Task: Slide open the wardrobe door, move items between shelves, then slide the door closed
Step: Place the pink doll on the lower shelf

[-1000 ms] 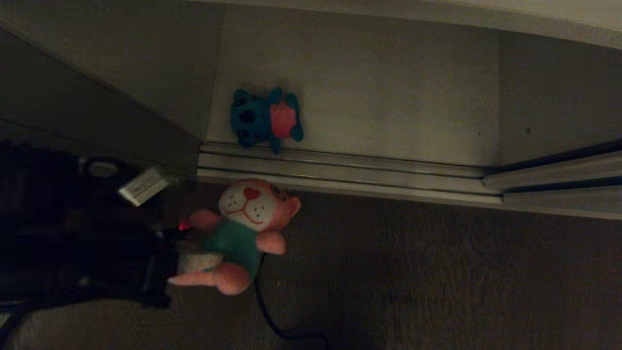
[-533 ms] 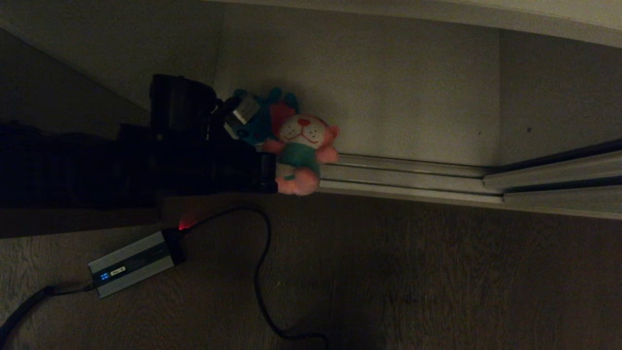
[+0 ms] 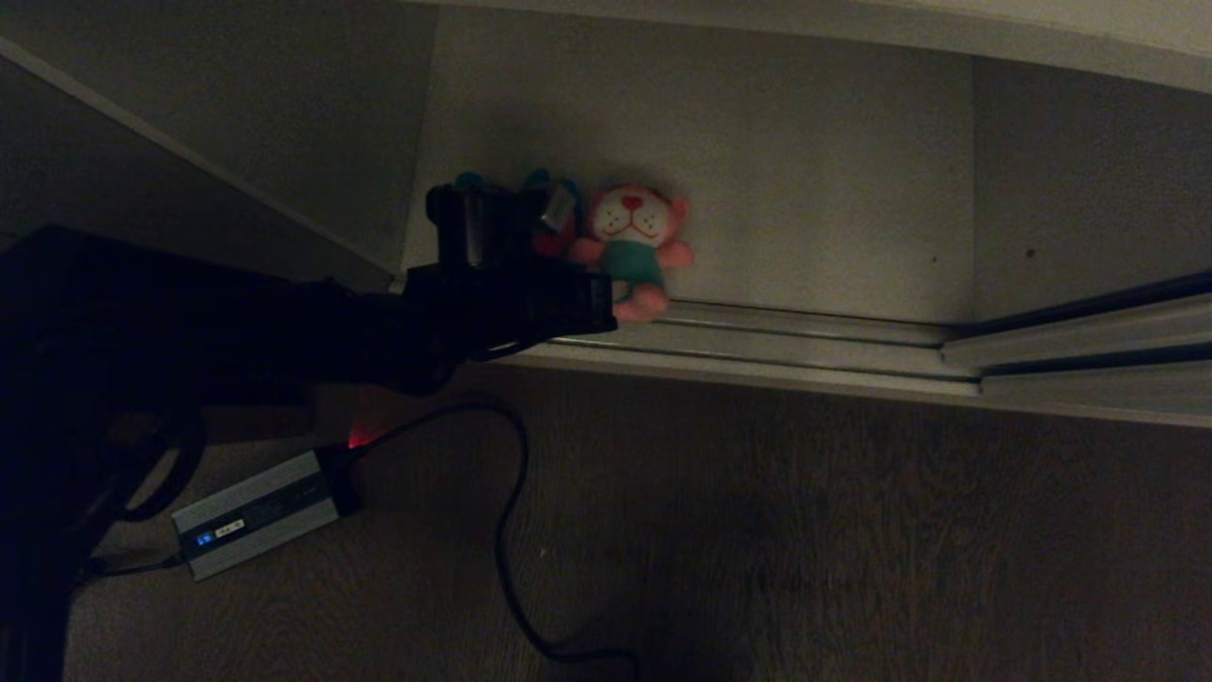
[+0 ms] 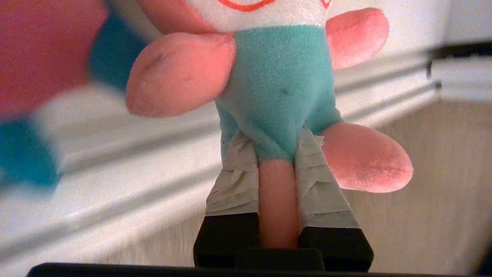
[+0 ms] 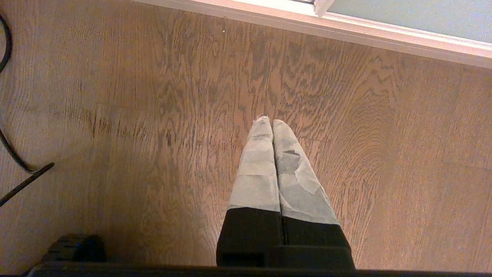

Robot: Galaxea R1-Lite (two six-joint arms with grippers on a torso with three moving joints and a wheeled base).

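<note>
My left gripper moves the pink plush toy (image 3: 632,227) behind the track on the shelf board (image 3: 795,250) next, before opening, since the toy's legs overhang the front track.
My left gripper (image 3: 611,294) (image 4: 275,142) is shut on one leg of the pink plush toy (image 3: 632,227) (image 4: 280,84), which has a white face and a teal shirt. The toy hangs upright over the front edge of the off-white shelf (image 3: 805,189). I cannot tell whether it touches the board. The teal-blue toy (image 3: 540,178) (image 4: 23,157) lies right beside it, mostly hidden behind my wrist. The grey-green sliding door (image 3: 1089,170) (image 5: 423,15) stands to the right of the opening. My right gripper (image 5: 272,123) hangs shut and empty over the wood floor, outside the head view.
The ribbed pale floor track (image 3: 805,332) runs along the shelf's front edge. On the wood floor lie a grey power adapter (image 3: 256,516) and a looping black cable (image 3: 511,530). The wardrobe's side wall (image 3: 237,85) borders the shelf on the left.
My left arm has carried the pink toy from above the floor, across the track, to the shelf beside the teal-blue toy, now covering most of that toy. The grip has stayed shut.
</note>
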